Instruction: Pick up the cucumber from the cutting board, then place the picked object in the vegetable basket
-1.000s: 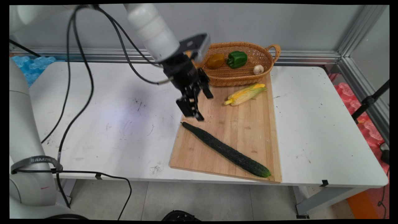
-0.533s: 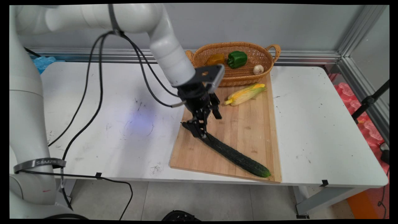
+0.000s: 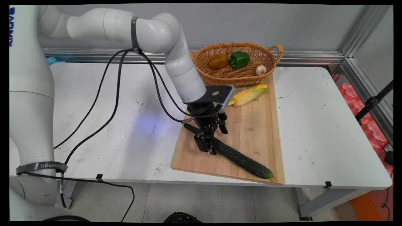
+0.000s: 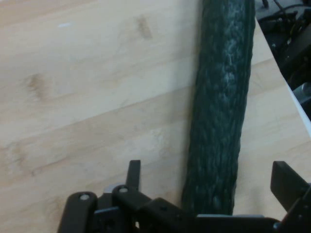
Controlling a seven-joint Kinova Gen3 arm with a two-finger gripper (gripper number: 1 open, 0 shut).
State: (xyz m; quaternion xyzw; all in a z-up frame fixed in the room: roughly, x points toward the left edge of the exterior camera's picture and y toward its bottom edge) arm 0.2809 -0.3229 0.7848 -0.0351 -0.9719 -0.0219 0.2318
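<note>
My gripper is going to grab the long dark green cucumber by its middle (image 3: 219, 146) next, to put it into the wicker basket.
A long dark green cucumber (image 3: 245, 161) lies slantwise on the wooden cutting board (image 3: 251, 125). My gripper (image 3: 214, 137) is down over the cucumber's upper left part, open, with one finger on each side of it. In the hand view the cucumber (image 4: 221, 97) runs up between the two fingertips (image 4: 133, 169), with gaps on both sides, and the gripper (image 4: 209, 171) is not closed on it. The cucumber's far left tip shows just behind the hand in the main view.
An ear of corn in its husk (image 3: 249, 94) lies at the board's far end. Behind it a wicker basket (image 3: 276, 48) holds a green pepper (image 3: 239, 59), a yellow-brown pepper (image 3: 217, 61) and a garlic bulb (image 3: 260, 69). Black cables (image 3: 103, 103) hang over the table's left half.
The arm has come down and toward the near right, from above the board's left edge to low over the cucumber. The fingers now straddle it. The cucumber has not moved.
</note>
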